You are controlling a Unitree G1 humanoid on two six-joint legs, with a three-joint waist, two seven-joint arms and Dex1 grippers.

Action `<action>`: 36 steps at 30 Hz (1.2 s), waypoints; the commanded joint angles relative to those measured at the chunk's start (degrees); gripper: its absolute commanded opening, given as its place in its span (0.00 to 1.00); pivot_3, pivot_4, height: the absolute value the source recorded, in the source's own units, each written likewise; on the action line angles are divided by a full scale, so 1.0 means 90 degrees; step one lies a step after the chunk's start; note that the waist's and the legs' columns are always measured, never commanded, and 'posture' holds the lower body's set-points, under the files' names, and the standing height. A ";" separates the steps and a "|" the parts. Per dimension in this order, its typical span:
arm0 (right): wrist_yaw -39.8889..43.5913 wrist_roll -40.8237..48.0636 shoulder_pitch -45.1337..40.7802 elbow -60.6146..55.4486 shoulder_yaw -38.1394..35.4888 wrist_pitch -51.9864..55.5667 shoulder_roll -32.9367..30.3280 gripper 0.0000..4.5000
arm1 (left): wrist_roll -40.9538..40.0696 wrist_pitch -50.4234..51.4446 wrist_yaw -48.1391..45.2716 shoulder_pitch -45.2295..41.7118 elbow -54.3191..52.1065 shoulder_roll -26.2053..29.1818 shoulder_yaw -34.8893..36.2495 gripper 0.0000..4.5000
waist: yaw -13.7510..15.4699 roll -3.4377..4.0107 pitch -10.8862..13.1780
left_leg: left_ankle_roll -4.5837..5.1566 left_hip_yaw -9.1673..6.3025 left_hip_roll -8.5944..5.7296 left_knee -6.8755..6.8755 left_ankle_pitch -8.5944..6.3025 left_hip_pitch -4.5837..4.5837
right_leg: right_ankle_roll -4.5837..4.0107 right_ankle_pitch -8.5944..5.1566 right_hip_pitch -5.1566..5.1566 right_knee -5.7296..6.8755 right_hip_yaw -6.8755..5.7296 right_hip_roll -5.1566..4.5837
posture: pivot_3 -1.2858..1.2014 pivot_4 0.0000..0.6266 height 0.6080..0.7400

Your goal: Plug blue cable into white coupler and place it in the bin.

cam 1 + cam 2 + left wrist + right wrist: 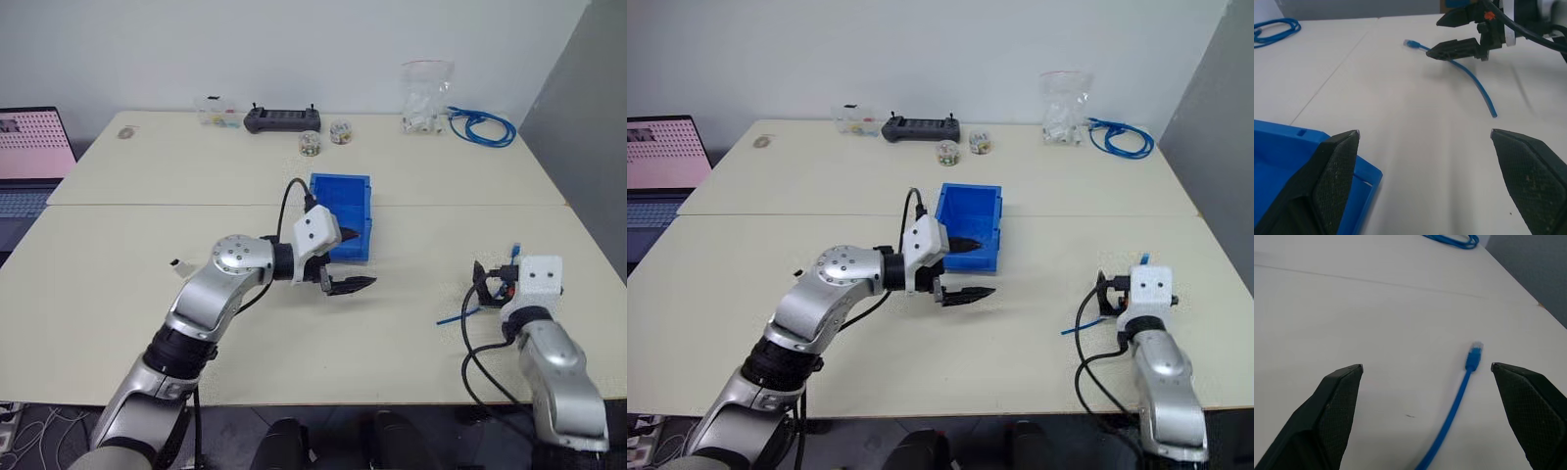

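Note:
The thin strand curves slack across the table, so the robot's right gripper will next grab the blue cable close to its plug, by the strand just behind the thicker collar.
The blue cable is a short thin strand lying on the table at the right, its plug tip pointing away from me. My right gripper hovers open just over it, and the strand lies between its fingers. The bin stands empty at the table's middle. My left gripper is open at the bin's front right corner, pointing right toward the cable, with nothing held. A tiny white block that looks like the white coupler lies on the table left of my left arm.
Along the far edge stand a clear bag of white pieces, a looped bundle of blue cable, a black controller, two small round tubs of coloured pieces and a small clear box. A laptop sits at the far left.

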 commanded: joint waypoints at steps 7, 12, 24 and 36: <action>0.0078 0.0136 -0.0744 0.1444 -0.0435 0.0023 -0.0400 0.93 | 0.0202 -0.0176 -0.0250 -0.0393 0.0015 -0.0257 -0.0132 1.00 | -0.0038 0.0002 0.0002 | 0.0003 0.0006 -0.0009 0.0008 0.0001 -0.0004 | 0.0005 0.0001 0.0001 0.0000 0.0003 -0.0001 | 0.52 0.24 1.00; 0.0115 0.0196 -0.1025 0.1795 -0.0472 0.0083 -0.0481 0.68 | 0.0208 -0.0012 -0.0275 -0.0450 -0.0120 -0.0310 -0.0126 1.00 | -0.0054 0.0002 0.0002 | 0.0002 0.0004 -0.0007 0.0007 0.0001 -0.0004 | 0.0004 0.0001 0.0001 0.0000 0.0003 -0.0001 | 0.52 0.24 1.00; -0.0152 0.0483 -0.1450 0.2003 -0.0802 0.0392 -0.0392 0.04 | 0.0262 0.0071 -0.0261 -0.0611 -0.0089 -0.0335 -0.0089 1.00 | -0.0054 0.0002 0.0002 | 0.0002 0.0003 -0.0006 0.0006 0.0001 -0.0005 | 0.0001 0.0003 0.0000 0.0000 0.0003 -0.0001 | 0.52 0.24 1.00; 0.3024 0.1422 -0.0177 -0.0131 -0.0195 0.0784 -0.2571 0.00 | -0.0386 0.0443 -0.0621 0.0624 -0.1206 0.0536 0.0481 1.00 | -0.0073 0.0026 0.0022 | 0.0003 0.0004 -0.0004 0.0002 0.0000 -0.0007 | 0.0017 -0.0007 -0.0001 -0.0004 0.0004 -0.0001 | 0.52 0.24 1.00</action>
